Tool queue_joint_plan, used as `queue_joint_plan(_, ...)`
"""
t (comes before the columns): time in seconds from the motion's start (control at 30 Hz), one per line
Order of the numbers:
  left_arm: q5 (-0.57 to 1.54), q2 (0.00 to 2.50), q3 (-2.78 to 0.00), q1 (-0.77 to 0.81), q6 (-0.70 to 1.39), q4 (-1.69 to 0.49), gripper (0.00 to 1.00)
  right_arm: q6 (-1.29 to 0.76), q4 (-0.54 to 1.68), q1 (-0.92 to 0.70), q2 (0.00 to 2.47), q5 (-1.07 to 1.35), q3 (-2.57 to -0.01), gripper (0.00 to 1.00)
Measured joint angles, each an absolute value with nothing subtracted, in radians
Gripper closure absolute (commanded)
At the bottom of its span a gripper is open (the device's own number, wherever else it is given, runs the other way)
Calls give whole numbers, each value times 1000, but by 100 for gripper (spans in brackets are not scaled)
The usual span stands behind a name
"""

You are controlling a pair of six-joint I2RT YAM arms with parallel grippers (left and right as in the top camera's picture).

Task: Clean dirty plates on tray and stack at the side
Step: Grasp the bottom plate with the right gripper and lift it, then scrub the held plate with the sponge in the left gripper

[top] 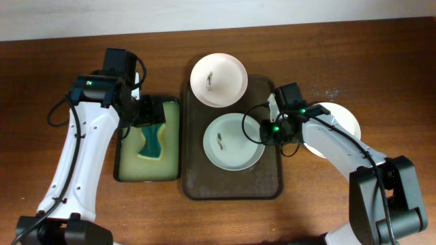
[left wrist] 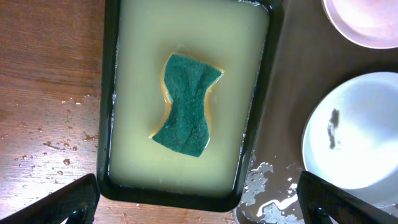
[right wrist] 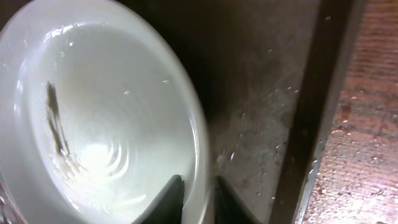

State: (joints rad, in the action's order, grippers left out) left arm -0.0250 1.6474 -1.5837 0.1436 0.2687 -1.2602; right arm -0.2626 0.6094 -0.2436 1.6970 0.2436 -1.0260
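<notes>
My left gripper pinches the green sponge across its narrow middle [top: 152, 139] [left wrist: 187, 103] next, so the sponge's wide ends stay free to clean the smudged plate.
Two dirty white plates lie on the dark brown tray [top: 197, 187]: one [top: 218, 79] at its far end, overhanging the rim, and one [top: 231, 141] in the middle. Each has a dark smudge. A third white plate [top: 344, 119] lies on the table right of the tray, mostly hidden by my right arm. My right gripper [right wrist: 199, 199] is shut on the right rim of the middle plate [right wrist: 106, 118]. My left gripper [left wrist: 199, 205] is open and empty above the far end of the small tray [left wrist: 186, 196], which holds a green sponge [left wrist: 185, 104].
The small dark-rimmed tray [top: 122, 170] with pale green-yellow liquid and the sponge [top: 152, 141] sits left of the brown tray. Water drops and puddles lie on the wooden table [left wrist: 43, 93] and on the brown tray [left wrist: 273, 186].
</notes>
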Motion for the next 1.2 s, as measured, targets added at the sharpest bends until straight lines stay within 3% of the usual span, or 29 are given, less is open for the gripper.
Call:
queue_joint_plan(0.03, -25, 1647, -1584, 143, 269, -1259, 1, -269, 624, -244, 1696, 244, -1027, 53)
queue_joint_plan(0.13, -10, 1647, -1583, 143, 273, -1245, 0, -255, 668, -244, 1596, 243, -1058, 34)
queue_joint_plan(0.17, -11, 1649, -1571, 144, 273, -1221, 12, -253, 682, -244, 1497, 243, -1069, 25)
queue_joint_plan(0.2, -11, 1652, -1546, 144, 273, -1197, 17, -247, 689, -244, 1458, 244, -1076, 25)
queue_joint_plan(0.23, -12, 1666, -1462, 143, 276, -1091, 30, -245, 719, -244, 1424, 244, -1080, 25)
queue_joint_plan(0.27, -12, 1708, -1373, 143, 279, -1020, 32, -244, 745, -244, 1421, 243, -1082, 25)
queue_joint_plan(0.33, -33, 1824, -1200, 143, 281, -822, 77, -243, 783, -244, 1422, 243, -1082, 25)
queue_joint_plan(0.43, -56, 1888, -1173, 142, 283, -705, 100, -242, 782, -244, 1422, 243, -1082, 25)
queue_joint_plan(0.57, -64, 1917, -1193, 144, 283, -709, 100, -243, 803, -244, 1422, 223, -1082, 28)
queue_joint_plan(0.63, -51, 1940, -1255, 143, 283, -797, 100, -263, 805, -232, 1422, 193, -1082, 47)
queue_joint_plan(0.7, -6, 1957, -1372, 143, 261, -969, 100, -279, 809, -188, 1425, 181, -1082, 58)
queue_joint_plan(0.77, 4, 1957, -1543, 144, 242, -1039, 100, -251, 827, -177, 1475, 195, -1083, 60)
queue_joint_plan(0.9, -6, 1955, -1567, 164, 231, -1074, 100, -227, 804, -177, 1594, 215, -1083, 63)
queue_joint_plan(1.07, 121, 1956, -1566, 382, 247, -949, 100, -153, 704, -177, 1769, 334, -1082, 69)
queue_joint_plan(1.13, 191, 1961, -1566, 448, 301, -894, 100, -130, 678, -183, 1800, 341, -1083, 79)
queue_joint_plan(1.2, 252, 1992, -1567, 486, 348, -866, 100, -130, 633, -184, 1858, 344, -1083, 96)
